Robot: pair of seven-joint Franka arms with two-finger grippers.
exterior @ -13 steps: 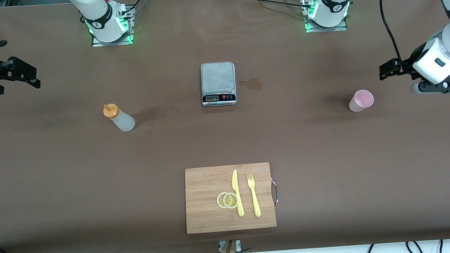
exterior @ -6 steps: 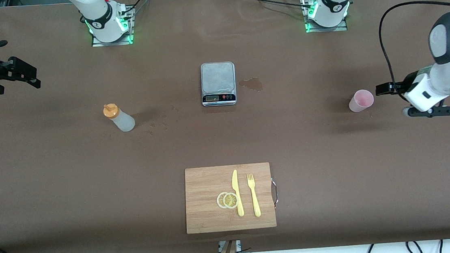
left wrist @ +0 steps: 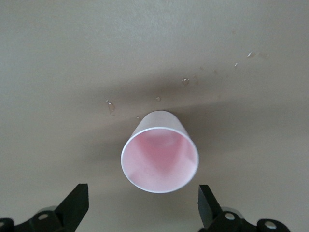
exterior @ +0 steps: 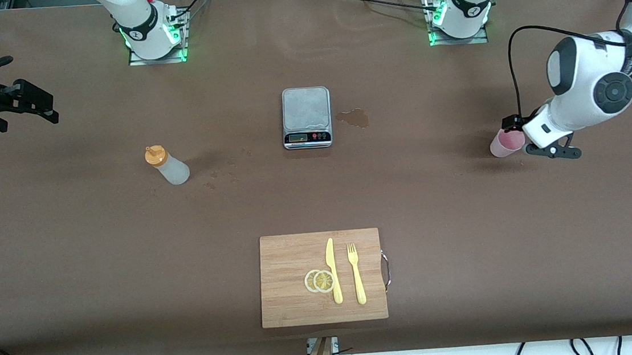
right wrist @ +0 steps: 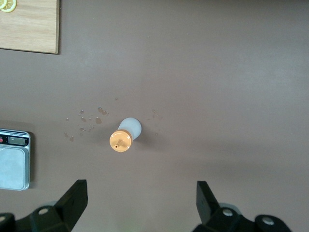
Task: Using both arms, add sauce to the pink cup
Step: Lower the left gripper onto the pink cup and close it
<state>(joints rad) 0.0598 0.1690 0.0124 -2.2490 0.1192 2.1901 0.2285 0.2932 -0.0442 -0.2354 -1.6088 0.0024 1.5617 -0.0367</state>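
Observation:
The pink cup's opening (left wrist: 160, 160) should stay free for sauce. My left gripper should grab the side of the pink cup at the cup's rim (left wrist: 126, 145) next.
The pink cup (exterior: 503, 144) stands upright toward the left arm's end of the table. In the left wrist view the pink cup (left wrist: 159, 159) shows its open mouth. My left gripper (exterior: 513, 125) is open right beside and just over the cup's rim. Its fingers (left wrist: 76, 205) stand wide, and the cup is just short of the gap in my left gripper (left wrist: 142, 198). The sauce bottle (exterior: 167, 165) with its orange cap stands toward the right arm's end. My right gripper (exterior: 29, 102) waits, open and empty, high over that end. From my right gripper (right wrist: 140, 193) the sauce bottle (right wrist: 124, 135) shows far below.
A kitchen scale (exterior: 306, 116) sits mid-table, with a wet stain (exterior: 354, 118) beside it. A wooden cutting board (exterior: 286, 260), nearer the front camera, holds lemon slices (exterior: 319, 281), a yellow knife (exterior: 333, 270) and a fork (exterior: 356, 274). Small droplets (right wrist: 89, 118) dot the table by the bottle.
The left arm has swung in toward the pink cup and come down, bringing its open gripper up to the cup's rim. The right arm, bottle and cup have not moved.

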